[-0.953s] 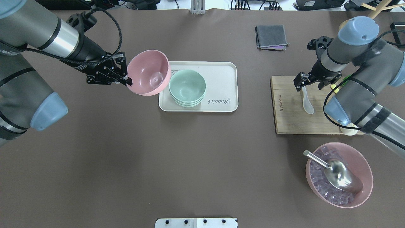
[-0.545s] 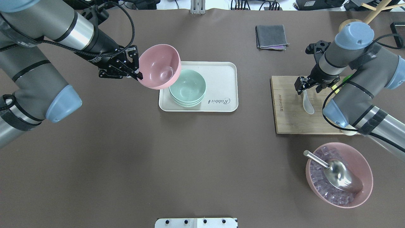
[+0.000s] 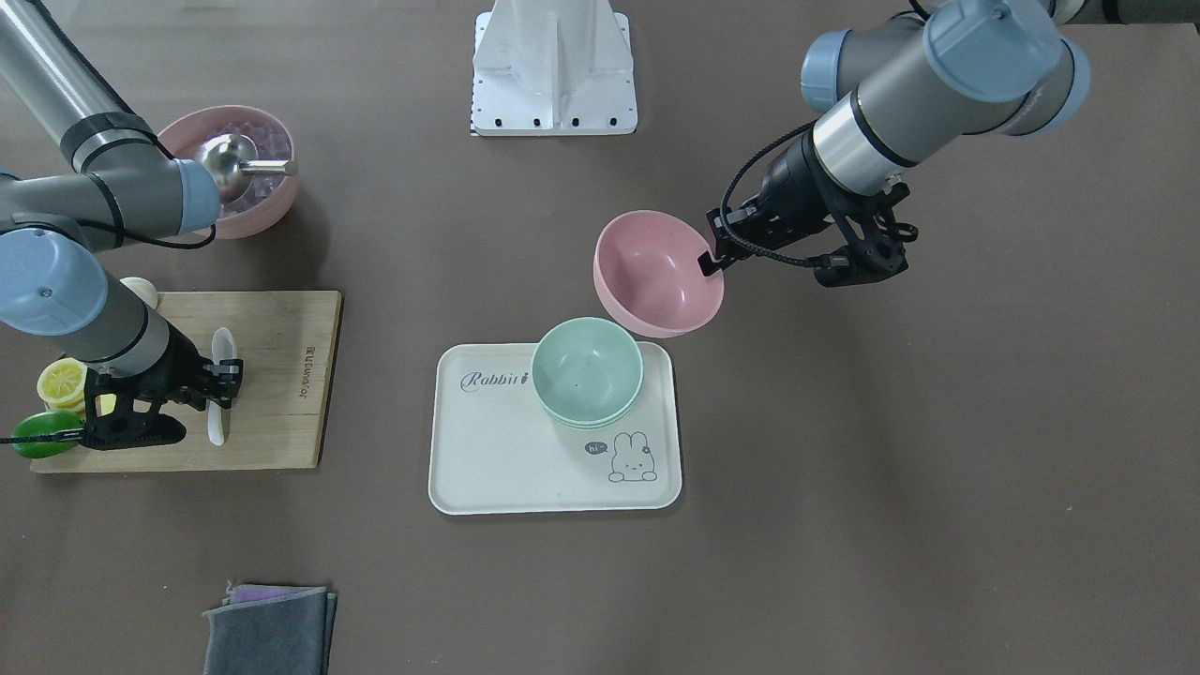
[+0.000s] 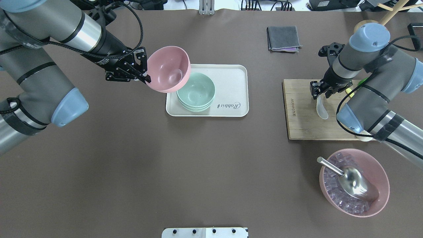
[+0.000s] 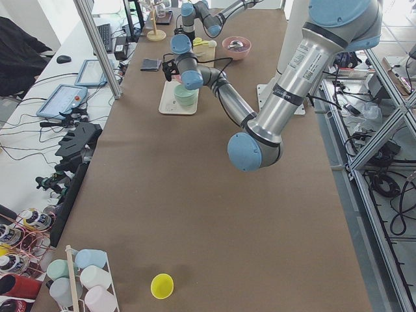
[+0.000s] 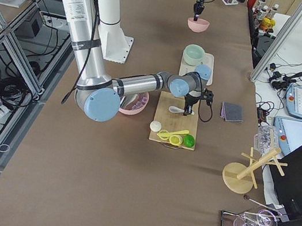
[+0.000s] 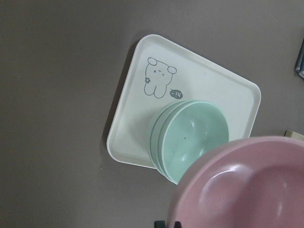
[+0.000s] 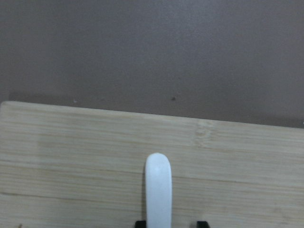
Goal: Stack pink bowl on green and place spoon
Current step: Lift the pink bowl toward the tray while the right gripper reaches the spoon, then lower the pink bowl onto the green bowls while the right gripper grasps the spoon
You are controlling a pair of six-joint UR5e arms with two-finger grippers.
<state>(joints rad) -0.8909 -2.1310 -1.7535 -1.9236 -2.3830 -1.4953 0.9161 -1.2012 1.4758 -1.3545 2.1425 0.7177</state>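
Observation:
I should grab the white spoon by its handle (image 3: 217, 423) (image 8: 158, 194) with my right gripper next. Then the spoon can be placed with the stacked bowls.
My left gripper (image 4: 145, 77) is shut on the rim of the pink bowl (image 4: 168, 67), holding it tilted in the air over the tray's back-left corner. In the overhead view the bowl overlaps the edge of the green bowl (image 4: 195, 91), which tops a small stack on the cream tray (image 4: 231, 79). The left wrist view shows the pink bowl (image 7: 251, 190) above and beside the green bowl (image 7: 190, 137). The white spoon (image 4: 321, 107) lies on the wooden board (image 4: 300, 125). My right gripper (image 4: 319, 92) stands open astride the spoon's handle (image 8: 158, 190), one fingertip (image 8: 203, 223) clear of it.
A larger pink bowl (image 4: 380, 195) of clear cubes with a steel scoop (image 4: 357, 183) sits front right. A folded grey cloth (image 4: 283, 38) lies at the back. Lemon slices (image 3: 61, 380) and a lime (image 3: 37, 436) rest at the board's outer end.
The left arm carried the pink bowl right and toward the back, over the tray's corner. The right gripper came down and narrowed around the spoon's handle.

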